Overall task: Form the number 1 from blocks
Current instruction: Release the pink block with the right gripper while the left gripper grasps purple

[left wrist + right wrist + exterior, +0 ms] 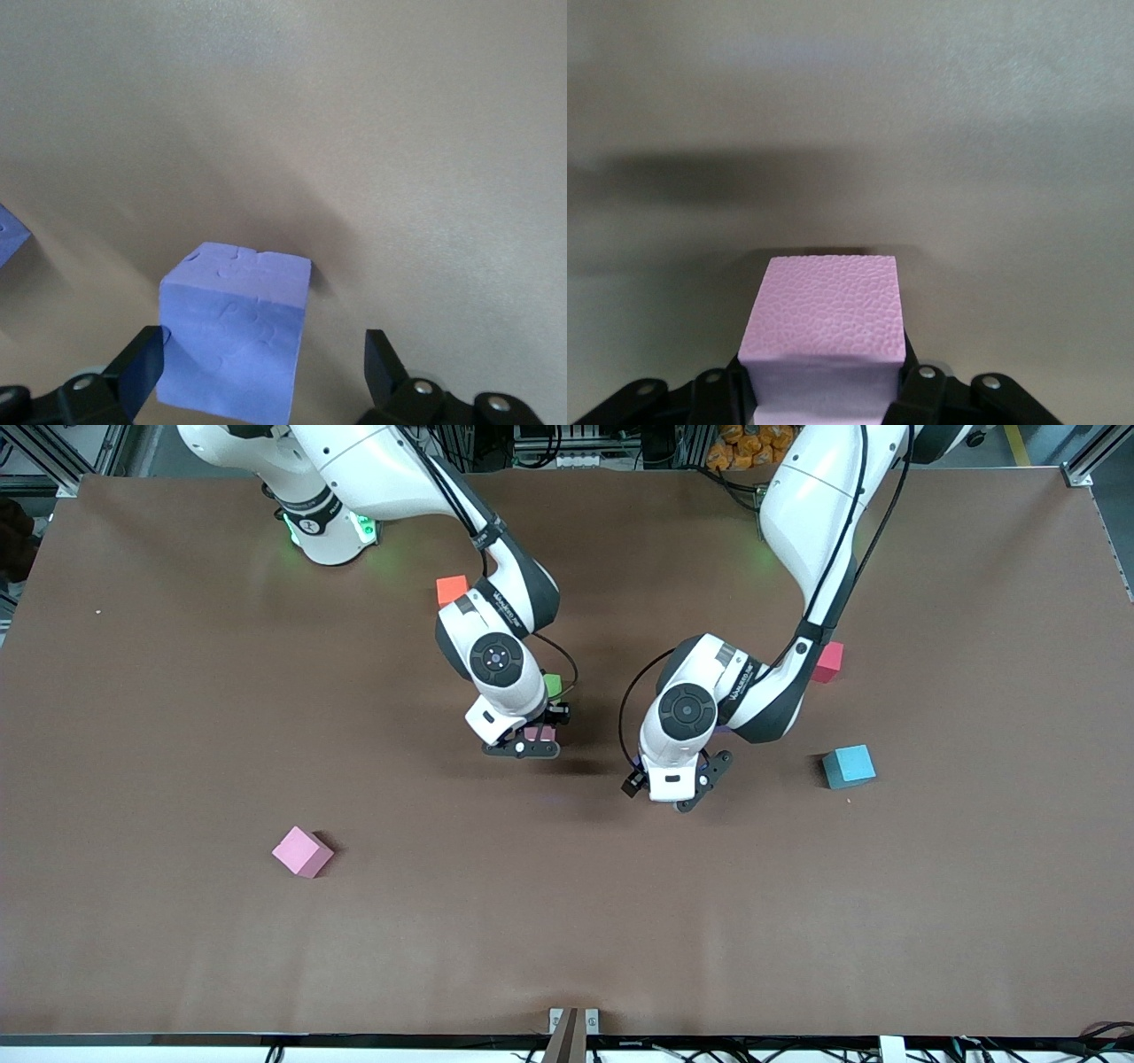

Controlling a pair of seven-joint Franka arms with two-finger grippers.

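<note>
My left gripper is going to grab the purple block by its two opposite sides next, to help build the number 1.
My right gripper [527, 744] is shut on a pink block [824, 323], held low over the middle of the table; the same pink block [539, 733] shows between its fingers in the front view. A green block [553, 685] peeks out beside that wrist. My left gripper [263, 367] is open around a purple block [235, 341] that stands on the table, close to one finger and apart from the other. In the front view this left gripper [675, 786] hides that block. The corner of another purple block [9, 235] shows nearby. A second pink block [302, 851] lies nearer the front camera, toward the right arm's end.
An orange cube [452, 589] sits near the right arm's base. A red cube [828, 662] and a light-blue cube [849, 766] lie toward the left arm's end. The brown table [567, 921] stretches wide toward the front camera.
</note>
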